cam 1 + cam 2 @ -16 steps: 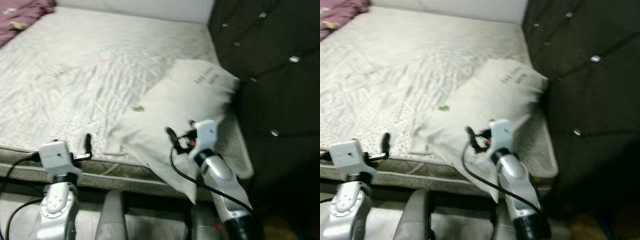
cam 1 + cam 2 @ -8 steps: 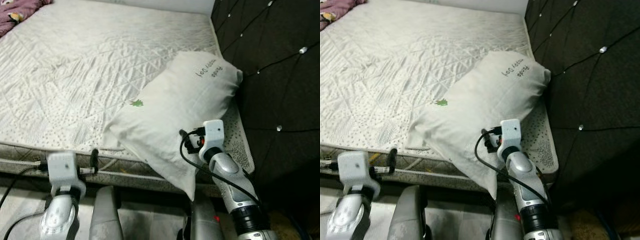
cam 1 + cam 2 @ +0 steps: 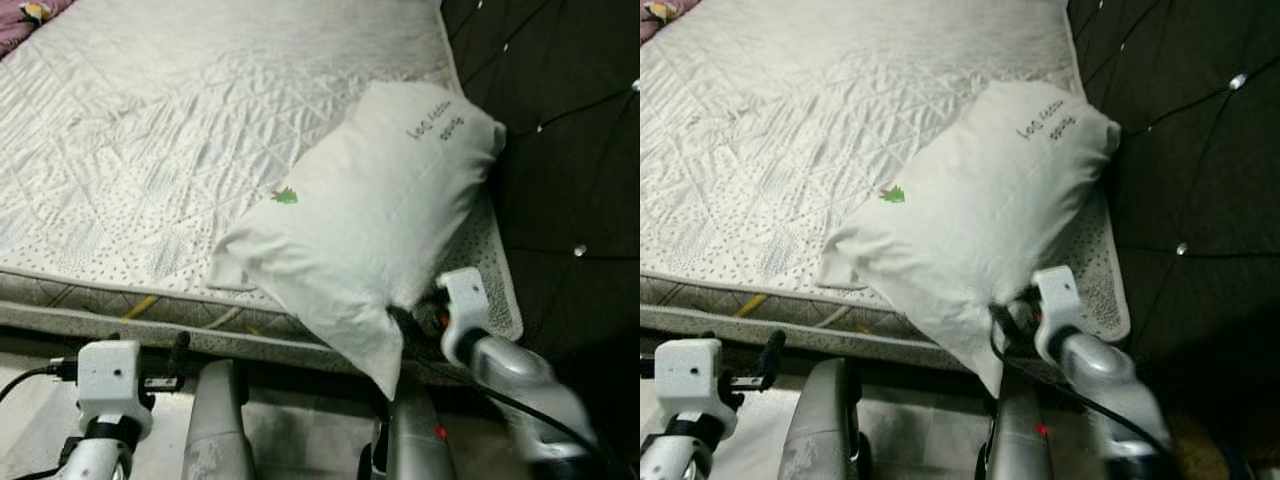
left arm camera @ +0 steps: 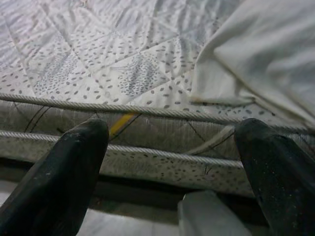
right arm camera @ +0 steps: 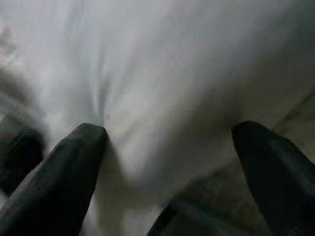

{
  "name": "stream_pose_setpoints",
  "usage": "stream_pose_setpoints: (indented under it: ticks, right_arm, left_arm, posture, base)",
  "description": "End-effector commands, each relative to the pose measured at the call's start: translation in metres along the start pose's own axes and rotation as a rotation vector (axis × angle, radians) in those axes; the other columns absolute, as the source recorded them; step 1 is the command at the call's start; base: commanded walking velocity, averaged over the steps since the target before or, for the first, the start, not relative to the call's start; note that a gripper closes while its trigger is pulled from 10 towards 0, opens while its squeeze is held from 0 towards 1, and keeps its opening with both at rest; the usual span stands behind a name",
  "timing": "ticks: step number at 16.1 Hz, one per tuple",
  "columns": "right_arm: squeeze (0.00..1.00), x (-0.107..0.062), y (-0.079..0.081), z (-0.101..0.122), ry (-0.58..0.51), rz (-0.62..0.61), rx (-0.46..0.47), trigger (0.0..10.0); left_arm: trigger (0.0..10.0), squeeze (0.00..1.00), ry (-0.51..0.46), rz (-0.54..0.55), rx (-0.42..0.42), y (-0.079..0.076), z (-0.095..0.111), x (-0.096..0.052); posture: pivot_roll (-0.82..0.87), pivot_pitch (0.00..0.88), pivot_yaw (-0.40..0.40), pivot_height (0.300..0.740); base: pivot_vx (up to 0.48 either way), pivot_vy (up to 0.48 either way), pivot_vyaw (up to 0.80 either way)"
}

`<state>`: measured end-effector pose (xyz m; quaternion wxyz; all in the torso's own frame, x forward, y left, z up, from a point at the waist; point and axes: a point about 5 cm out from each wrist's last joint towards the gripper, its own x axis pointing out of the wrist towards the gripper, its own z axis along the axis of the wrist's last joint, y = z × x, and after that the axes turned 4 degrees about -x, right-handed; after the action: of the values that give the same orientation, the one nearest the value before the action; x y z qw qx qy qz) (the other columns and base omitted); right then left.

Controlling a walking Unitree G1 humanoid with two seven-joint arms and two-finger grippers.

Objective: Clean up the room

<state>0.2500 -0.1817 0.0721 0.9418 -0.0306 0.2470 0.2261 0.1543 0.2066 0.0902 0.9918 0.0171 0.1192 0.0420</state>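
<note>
The pillow bulges wide across its middle (image 3: 355,220), so the right gripper should next grab the pillow by its hanging corner (image 3: 386,345), where the cloth gets narrow.
A white pillow (image 3: 370,210) with a small green mark and dark writing lies slanted on the near right corner of the bed. Its lower corner hangs over the mattress (image 3: 150,150) edge. My right gripper (image 3: 405,322) is at that hanging corner. In the right wrist view its fingers (image 5: 74,152) stand wide apart, open, with the pillow cloth (image 5: 162,73) bulging between them. My left gripper (image 3: 178,358) is low in front of the mattress side, open and apart from it, with the piped mattress edge (image 4: 147,110) ahead of it.
A dark tufted headboard (image 3: 570,120) rises along the bed's right side, close to the pillow. A purple blanket (image 3: 30,12) lies at the far left corner. My grey legs (image 3: 215,420) stand against the bed's side above a pale floor.
The view has shifted as I moved closer to the bed. My right gripper has dropped from the pillow's top face to its hanging corner. My left arm has sunk below the mattress edge.
</note>
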Motion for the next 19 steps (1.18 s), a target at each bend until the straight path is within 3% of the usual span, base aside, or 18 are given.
stream_pose_setpoints:
  ticks: [1, 4, 8, 9, 10, 15, 19]
  right_arm:
    - [0.00, -0.004, 0.008, -0.003, 0.050, 0.114, 0.006, 10.0]
    - [0.00, 0.001, 0.011, -0.004, 0.093, 0.132, -0.031, 10.0]
    - [0.00, 0.012, 0.025, 0.004, 0.082, 0.127, 0.000, 10.0]
    - [0.00, 0.015, 0.028, 0.007, 0.068, 0.112, 0.021, 9.5]
    - [0.00, 0.019, 0.028, 0.009, 0.053, 0.081, 0.051, 0.0]
    - [0.00, 0.031, 0.031, 0.015, 0.021, -0.019, 0.095, 0.0]
    - [0.00, 0.037, 0.024, 0.023, -0.046, -0.116, 0.118, 0.0]
  left_arm:
    - [10.0, 0.00, -0.001, -0.017, 0.000, 0.000, 0.003, -0.001]
    - [10.0, 0.00, 0.004, -0.022, 0.004, 0.000, 0.003, 0.000]
    - [10.0, 0.00, 0.004, -0.016, 0.007, 0.003, 0.003, 0.000]
    - [10.0, 0.00, 0.004, -0.014, 0.007, 0.003, 0.003, 0.001]
    - [10.0, 0.00, 0.003, -0.014, 0.004, 0.002, 0.003, 0.002]
    - [10.0, 0.00, -0.008, -0.015, -0.001, -0.001, 0.004, 0.008]
    - [10.0, 0.00, -0.026, -0.007, -0.008, -0.004, 0.005, 0.013]
  posture:
    - [0.07, 0.162, -0.045, 0.570]
    - [0.08, 0.156, -0.044, 0.570]
    - [0.09, 0.148, -0.047, 0.570]
    - [0.08, 0.145, -0.047, 0.570]
    - [0.08, 0.143, -0.047, 0.570]
    - [0.09, 0.129, -0.046, 0.570]
    - [0.09, 0.111, -0.046, 0.570]
  base:
    - [0.000, 0.000, 0.00]
    - [0.000, 0.000, 0.00]
    - [0.000, 0.000, 0.00]
    - [0.000, 0.000, 0.00]
    - [0.000, 0.000, 0.00]
    - [0.000, 0.000, 0.00]
    - [0.000, 0.000, 0.00]
